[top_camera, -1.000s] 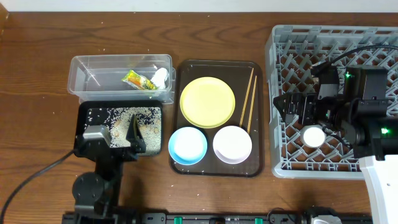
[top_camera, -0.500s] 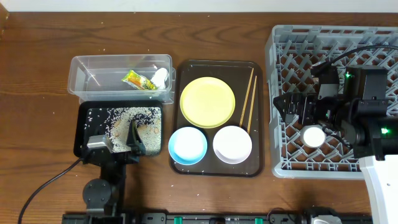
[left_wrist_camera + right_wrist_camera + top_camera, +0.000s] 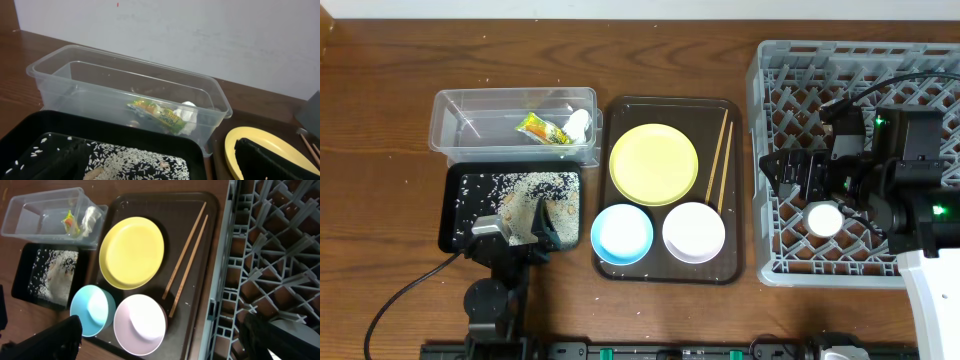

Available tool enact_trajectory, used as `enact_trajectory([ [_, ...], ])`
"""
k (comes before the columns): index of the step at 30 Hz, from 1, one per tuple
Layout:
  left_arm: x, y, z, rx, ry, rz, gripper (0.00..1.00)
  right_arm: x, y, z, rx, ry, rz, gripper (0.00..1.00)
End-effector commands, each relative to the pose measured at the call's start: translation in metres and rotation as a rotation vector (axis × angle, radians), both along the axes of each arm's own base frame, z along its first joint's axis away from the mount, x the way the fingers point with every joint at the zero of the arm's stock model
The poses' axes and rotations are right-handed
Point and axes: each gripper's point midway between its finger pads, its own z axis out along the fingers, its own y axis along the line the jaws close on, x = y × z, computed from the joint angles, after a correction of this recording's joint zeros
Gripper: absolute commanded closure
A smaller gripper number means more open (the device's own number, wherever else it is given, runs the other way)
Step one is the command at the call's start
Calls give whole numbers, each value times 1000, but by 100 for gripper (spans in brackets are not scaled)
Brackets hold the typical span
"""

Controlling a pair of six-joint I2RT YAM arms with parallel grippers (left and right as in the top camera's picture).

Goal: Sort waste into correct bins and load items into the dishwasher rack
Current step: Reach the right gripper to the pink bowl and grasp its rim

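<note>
I need to grab the white-pinkish bowl's rim with my right gripper on the side facing the grey rack, so the bowl's body stays free to load between the rack's wires.
The clear tub (image 3: 470, 125) holds the green-and-orange wrapper (image 3: 542, 129) and the white scrap (image 3: 579, 122); both also show in the left wrist view, wrapper (image 3: 154, 110) and scrap (image 3: 187, 112). The black tray (image 3: 455, 210) holds rice grains (image 3: 525, 185). My left gripper (image 3: 515, 225) is open and empty, low over the tray's front. The yellow plate (image 3: 654, 163), blue bowl (image 3: 622, 233), white-pinkish bowl (image 3: 694, 231) and chopsticks (image 3: 719, 160) lie on the brown serving tray. The white cup (image 3: 824, 219) sits in the grey rack (image 3: 757, 120). My right gripper (image 3: 782, 172) is open and empty over the rack's left side.
The dark-brown serving tray (image 3: 735, 255) lies between the black tray and the rack. The right arm's body and cables cover the rack's right half. Bare wooden table (image 3: 380, 150) lies left of the bins and behind them.
My left arm has come down, with the gripper shifting slightly right and nearer over the black tray. The right arm and all objects have not moved.
</note>
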Motion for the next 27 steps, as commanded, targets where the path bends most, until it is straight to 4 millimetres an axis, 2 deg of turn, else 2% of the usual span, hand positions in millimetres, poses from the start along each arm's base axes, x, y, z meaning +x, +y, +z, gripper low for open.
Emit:
enact_trajectory([
  [1,-1,2,-16,-11,46,14,5,-1,3,0,-6,-4,15,1],
  [10,-1,2,-16,-11,46,14,5,-2,6,2,11,-6,26,1],
  [15,-1,2,-16,-11,46,14,4,5,7,7,118,38,-104,1],
  [17,-1,2,-16,-11,46,14,4,8,19,18,176,5,-49,1],
  [19,-1,2,-16,-11,46,14,4,5,32,23,194,-16,20,13],
  [21,-1,2,-16,-11,46,14,4,-1,46,21,165,-21,80,13],
  [24,-1,2,-16,-11,46,14,4,-14,69,3,48,8,151,19],
  [27,-1,2,-16,-11,46,14,4,-30,88,-26,-120,68,213,27],
])
